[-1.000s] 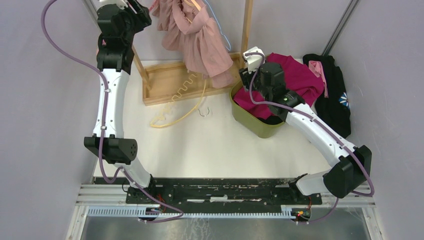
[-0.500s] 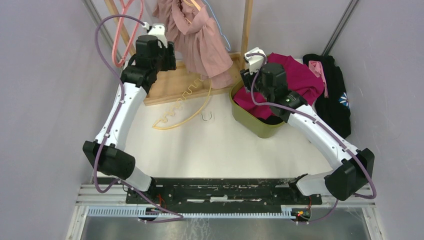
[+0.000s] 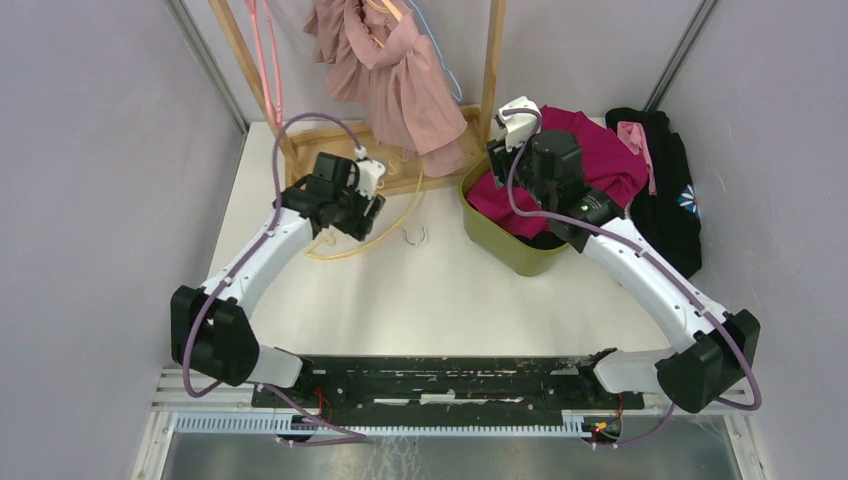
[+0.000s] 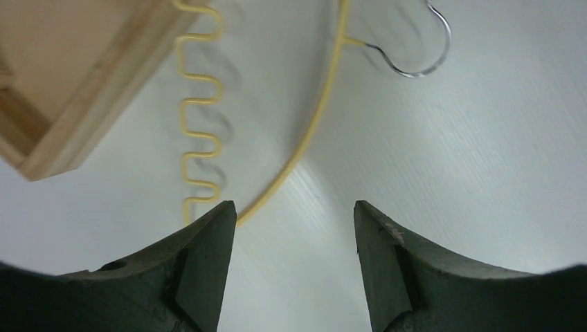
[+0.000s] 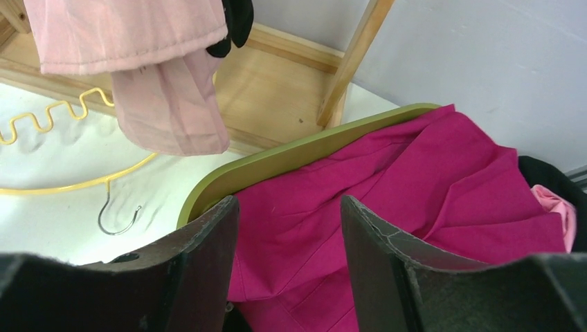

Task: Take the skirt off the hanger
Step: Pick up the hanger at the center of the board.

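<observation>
My left gripper grabs the yellow wire hanger's curved arm (image 3: pixel 386 234) beside its metal hook (image 3: pixel 415 240) next, leaving the arm's end free to hand to my right gripper.
A dusty-pink garment (image 3: pixel 400 80) hangs bunched on the wooden rack (image 3: pixel 345 165) at the back; it also shows in the right wrist view (image 5: pixel 138 41). An empty yellow wire hanger (image 3: pixel 370 235) lies tilted, one end on the white table and the other on the rack's base. My left gripper (image 3: pixel 368 212) is open and empty, low over this hanger (image 4: pixel 304 138), whose metal hook (image 4: pixel 415 66) lies ahead of the fingers. My right gripper (image 3: pixel 500 165) is open and empty over a magenta garment (image 5: pixel 429 187) that lies in the olive-green basket (image 5: pixel 291 155).
The rack's wooden base frame (image 4: pixel 83 90) and upright post (image 5: pixel 356 55) stand at the back. A pile of black clothing (image 3: pixel 665 190) lies right of the basket (image 3: pixel 510 250). Grey walls close in both sides.
My left arm has swung down from the top of the rack to just above the yellow hanger on the table. The right arm has hardly moved.
</observation>
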Controlling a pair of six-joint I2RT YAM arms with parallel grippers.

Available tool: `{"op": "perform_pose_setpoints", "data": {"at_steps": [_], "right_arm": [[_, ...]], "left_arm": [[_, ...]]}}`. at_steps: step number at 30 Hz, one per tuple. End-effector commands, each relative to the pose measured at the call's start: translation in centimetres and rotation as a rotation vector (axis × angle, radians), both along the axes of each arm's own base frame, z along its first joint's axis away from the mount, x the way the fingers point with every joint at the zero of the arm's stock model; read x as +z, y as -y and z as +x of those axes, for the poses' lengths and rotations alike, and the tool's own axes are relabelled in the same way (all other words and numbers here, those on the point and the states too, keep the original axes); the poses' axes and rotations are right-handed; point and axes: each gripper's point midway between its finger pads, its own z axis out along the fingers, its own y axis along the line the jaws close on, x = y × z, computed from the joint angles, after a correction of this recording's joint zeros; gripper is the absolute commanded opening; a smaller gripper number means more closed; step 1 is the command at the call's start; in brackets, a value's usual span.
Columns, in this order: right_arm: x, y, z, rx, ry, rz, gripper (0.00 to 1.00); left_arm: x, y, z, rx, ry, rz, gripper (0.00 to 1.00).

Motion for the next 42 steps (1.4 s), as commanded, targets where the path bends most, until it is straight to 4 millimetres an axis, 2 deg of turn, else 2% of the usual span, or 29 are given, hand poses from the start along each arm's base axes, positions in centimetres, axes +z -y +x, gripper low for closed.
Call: {"op": "perform_pose_setpoints", "data": {"at_steps": [1,4,8,12,16,23,28,33,39,41,42], "right_arm": [[1.4,0.0,-0.7,0.012,0.035,0.064,0.61],[1.4,0.4,-0.9,-0.001,0.04,0.06,0.61],[1.5,0.8,-1.0,-0.013,0.049,0.052,0.61],[1.4,0.8,-1.0,-0.012,0.051,0.043,0.61],[1.2,1.0,-0.9,-0.023,0.053,0.033,0.61],[0.8,1.8,-0.7,-0.055,0.06,-0.003,0.62],[0.7,1.6,-0.8,-0.043,0.057,0.006,0.62],[0.9,1.7,-0.9,-0.044,0.063,0.008,0.61],[1.0,1.7,-1.0,-0.044,0.068,0.01,0.61],[1.0,1.8,-1.0,-0.046,0.067,0.012,0.61],[1.1,1.8,-1.1,-0.048,0.069,0.012,0.61]], "left_arm": [[-3.4,3.1,-2.5,-0.21,-0.034,0.098,0.71],[-5.6,3.3,-2.2,-0.209,-0.043,0.152,0.7],[-7.2,3.7,-0.7,-0.194,0.009,0.156,0.69],[-8.8,2.7,1.5,-0.131,0.042,0.234,0.69],[-10.2,3.7,2.8,-0.175,0.072,0.222,0.69],[-13.1,4.5,1.9,-0.232,-0.012,0.202,0.68],[-14.5,3.7,2.6,-0.208,-0.023,0.209,0.67],[-15.1,3.0,3.0,-0.181,-0.028,0.22,0.63],[-15.0,2.7,2.6,-0.156,-0.056,0.221,0.47],[-14.8,2.6,2.5,-0.147,-0.067,0.221,0.33],[-14.7,2.7,2.5,-0.143,-0.074,0.221,0.21]]}}
